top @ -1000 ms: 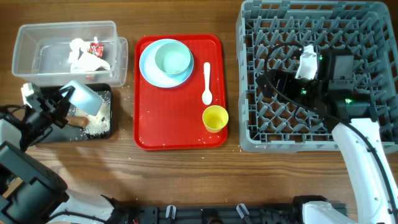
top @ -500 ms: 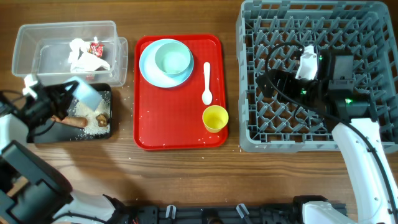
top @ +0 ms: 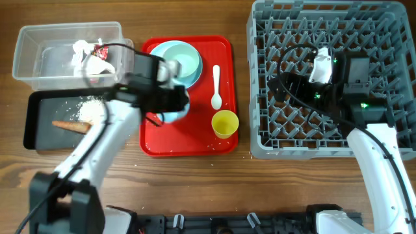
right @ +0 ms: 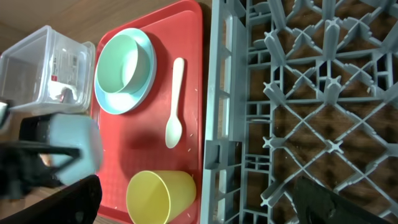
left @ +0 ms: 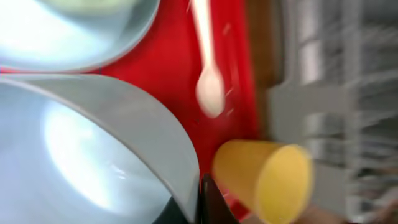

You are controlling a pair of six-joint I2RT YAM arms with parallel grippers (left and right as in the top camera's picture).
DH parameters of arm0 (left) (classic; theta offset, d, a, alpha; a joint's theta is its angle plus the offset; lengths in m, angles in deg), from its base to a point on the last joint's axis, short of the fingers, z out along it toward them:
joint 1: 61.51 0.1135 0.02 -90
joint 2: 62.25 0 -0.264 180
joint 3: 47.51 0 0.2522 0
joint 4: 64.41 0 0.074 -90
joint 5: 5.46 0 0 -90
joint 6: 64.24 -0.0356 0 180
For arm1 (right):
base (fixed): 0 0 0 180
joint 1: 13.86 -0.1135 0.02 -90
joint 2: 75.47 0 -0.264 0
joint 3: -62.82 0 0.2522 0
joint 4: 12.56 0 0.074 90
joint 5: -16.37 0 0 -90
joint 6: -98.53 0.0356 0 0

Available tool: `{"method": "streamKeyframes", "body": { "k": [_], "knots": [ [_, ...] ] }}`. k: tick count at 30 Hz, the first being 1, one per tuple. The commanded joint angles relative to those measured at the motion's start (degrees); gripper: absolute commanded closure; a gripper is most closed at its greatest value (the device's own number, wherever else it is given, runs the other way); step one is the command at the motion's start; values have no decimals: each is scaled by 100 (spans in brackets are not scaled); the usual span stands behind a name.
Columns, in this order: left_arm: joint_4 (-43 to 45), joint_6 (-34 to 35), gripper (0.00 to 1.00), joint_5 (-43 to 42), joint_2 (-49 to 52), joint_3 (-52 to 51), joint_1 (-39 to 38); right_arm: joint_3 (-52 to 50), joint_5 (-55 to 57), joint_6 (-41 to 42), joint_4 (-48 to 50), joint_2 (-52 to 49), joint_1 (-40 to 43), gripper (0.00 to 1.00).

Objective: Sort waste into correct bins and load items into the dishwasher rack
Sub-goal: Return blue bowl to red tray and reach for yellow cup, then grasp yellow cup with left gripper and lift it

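My left gripper should keep holding the pale blue bowl (top: 173,116) and first lower it about 10 cm and move it about 2 cm back toward my base, then let go: it hangs tilted above the red tray and would fall onto it if released now.
My left gripper (top: 170,104) is shut on the rim of the pale blue bowl (top: 173,116) and holds it over the red tray; the bowl fills the left wrist view (left: 81,155) and shows in the right wrist view (right: 74,140). The pale green bowl (top: 179,60) sits in the pale blue plate (top: 156,70). The white spoon (top: 216,88) and yellow cup (top: 225,123) lie on the tray. My right gripper (top: 278,86) is open and empty over the grey rack (top: 390,39). The black tray (top: 39,104) holds rice (top: 91,110) and the brown stick (top: 68,126).
The clear tub (top: 29,62) at the far left holds white tissue (top: 84,55) and the red wrapper (top: 101,50). The flat red serving tray (top: 188,140) lies between the bins and the rack. Scattered rice grains dot the wooden table near the tray.
My left arm has swung right from the black tray to over the red tray, carrying the pale blue bowl. Rice now lies in the black tray. The right arm has not moved.
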Motion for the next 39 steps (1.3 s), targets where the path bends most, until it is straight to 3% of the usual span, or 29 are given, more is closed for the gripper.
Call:
{"method": "streamKeyframes", "body": {
  "k": [1, 9, 12, 14, 17, 19, 23, 27, 30, 39],
  "knots": [
    [-85, -175, 96, 1853, 424, 28, -638, 103, 55, 22, 17, -50, 7, 0],
    [-72, -175, 95, 2256, 1338, 28, -931, 103, 52, 24, 11, -48, 7, 0],
    [-105, -131, 88, 2144, 1281, 66, -927, 103, 52, 22, 11, -50, 7, 0],
    [-260, -133, 76, 1945, 1163, 284, -918, 103, 52, 22, 11, -50, 7, 0],
    [-647, -136, 48, 1880, 973, 824, -920, 103, 52, 22, 11, -50, 7, 0],
    [-826, -138, 42, 1794, 876, 1143, -920, 103, 52, 22, 11, -50, 7, 0],
    [-848, -393, 38, 1167, 782, 1294, -922, 103, 52, 22, 0, -48, 7, 0],
    [-935, -761, 42, 411, 798, 1287, -1097, 103, 52, 22, 9, -48, 7, 0],
    [-975, -1062, 41, 433, 846, 1285, -1434, 103, 52, 24, 11, -48, 7, 0],
    [-1084, -1027, 44, 1064, 1322, 1121, -1762, 103, 52, 24, -9, -50, 7, 0]
  ]
}}
